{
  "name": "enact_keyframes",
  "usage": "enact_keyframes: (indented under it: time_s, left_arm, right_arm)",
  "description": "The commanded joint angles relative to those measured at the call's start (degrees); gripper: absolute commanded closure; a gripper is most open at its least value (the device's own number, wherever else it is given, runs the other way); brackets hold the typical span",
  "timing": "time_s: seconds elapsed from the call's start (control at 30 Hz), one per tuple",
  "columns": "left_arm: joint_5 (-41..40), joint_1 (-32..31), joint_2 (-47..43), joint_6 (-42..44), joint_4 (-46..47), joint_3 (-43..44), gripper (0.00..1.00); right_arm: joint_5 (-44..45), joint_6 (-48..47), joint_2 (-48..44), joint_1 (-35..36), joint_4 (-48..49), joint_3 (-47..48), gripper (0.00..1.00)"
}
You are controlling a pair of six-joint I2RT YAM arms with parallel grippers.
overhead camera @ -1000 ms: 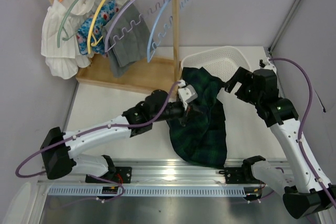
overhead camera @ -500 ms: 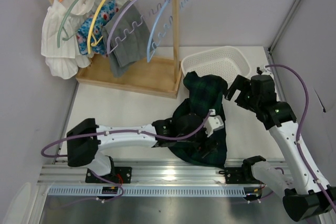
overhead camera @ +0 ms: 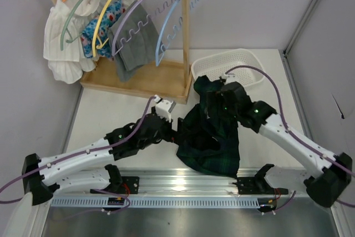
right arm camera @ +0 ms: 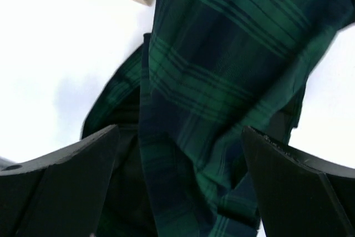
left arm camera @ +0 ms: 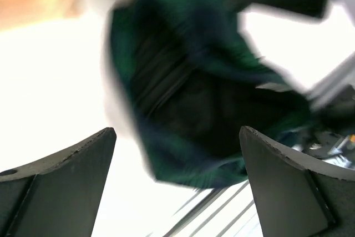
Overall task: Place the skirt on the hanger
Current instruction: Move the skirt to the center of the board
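My right gripper should next spread the skirt out for the hanger, so it needs to grab the skirt's upper plaid folds and leave the opposite edge to my left gripper.
The skirt, dark green and navy plaid, lies crumpled on the white table right of centre. My left gripper is at its left edge, open and holding nothing. In the left wrist view the blurred skirt lies beyond the open left gripper. My right gripper hovers over the skirt's upper part, open. In the right wrist view plaid folds fill the space under the right gripper. Several hangers hang on the rack at the back left; the light blue hanger is bare.
The wooden rack also carries a purple hanger with a grey garment, plus white and floral clothes. A white basket stands behind the skirt. An aluminium rail runs along the near edge.
My left gripper has opened and let go of the skirt, then swung to its left edge. My right arm has moved left from beside the basket to over the skirt.
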Motion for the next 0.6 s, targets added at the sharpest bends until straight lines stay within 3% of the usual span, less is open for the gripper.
enact_keyframes:
  time_s: [0.0,0.17,0.33,0.53,0.57]
  left_arm:
    - [-5.8,2.8,-3.4,-14.1,-8.8,-6.5,0.00]
    - [-5.9,4.9,-5.4,-22.4,-9.4,-13.9,0.01]
    - [-3.9,5.6,-3.5,-23.5,-4.3,-16.2,0.01]
    - [-2.9,6.0,-2.8,-21.9,-1.4,-16.6,0.00]
    - [-2.9,6.1,-2.8,-21.4,-0.8,-16.6,0.01]
  right_arm:
    - [8.1,-5.7,7.6,2.7,2.8,6.5,0.01]
    - [11.4,-11.4,18.6,7.7,3.1,11.0,0.04]
    - [17.2,-12.8,24.9,10.8,2.7,13.9,0.13]
    - [25.0,-12.7,31.4,11.0,-2.5,16.0,0.26]
    - [25.8,-12.7,31.7,11.0,-2.8,15.9,0.34]
